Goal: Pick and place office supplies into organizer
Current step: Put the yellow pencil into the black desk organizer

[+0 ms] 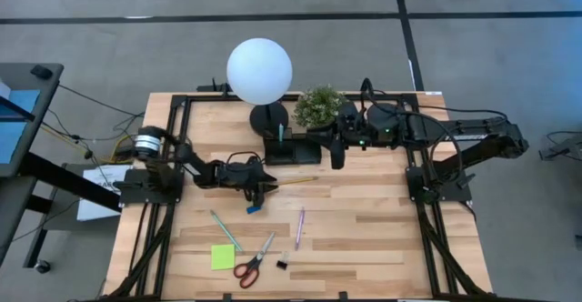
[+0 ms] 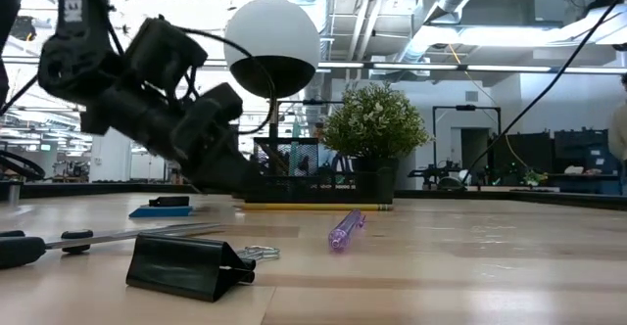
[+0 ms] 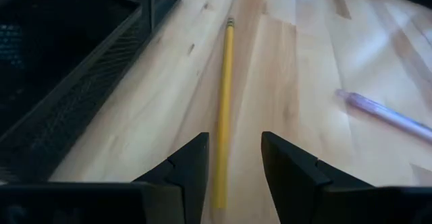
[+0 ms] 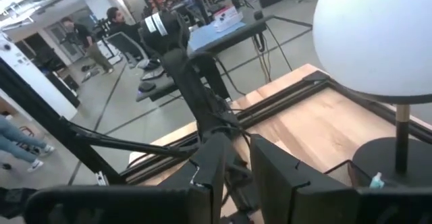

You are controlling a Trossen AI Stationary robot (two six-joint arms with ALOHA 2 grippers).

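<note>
I should next grab the yellow pencil with my left gripper by its body near its tip (image 3: 221, 173), to place it in the black mesh organizer.
A yellow pencil (image 3: 224, 102) lies flat on the wooden table beside the black mesh organizer (image 3: 61, 96). My left gripper (image 3: 233, 166) is low over the pencil's near end and open. One finger stands on each side of the pencil, and I see no touch. In the high view my left gripper (image 1: 265, 187) is at the pencil's (image 1: 296, 181) left end. My right gripper (image 1: 336, 155) hangs high beside the organizer (image 1: 293, 149). Its fingers (image 4: 212, 166) are a little apart with nothing between them. A teal pen (image 1: 281, 134) stands in the organizer.
On the near half of the table lie a blue eraser (image 1: 254, 209), a teal pen (image 1: 225, 230), a purple pen (image 1: 299, 226), red-handled scissors (image 1: 254, 262), a green sticky pad (image 1: 222, 256) and a binder clip (image 1: 282, 265). The globe lamp (image 1: 259, 70) and a potted plant (image 1: 320, 106) stand at the far edge.
</note>
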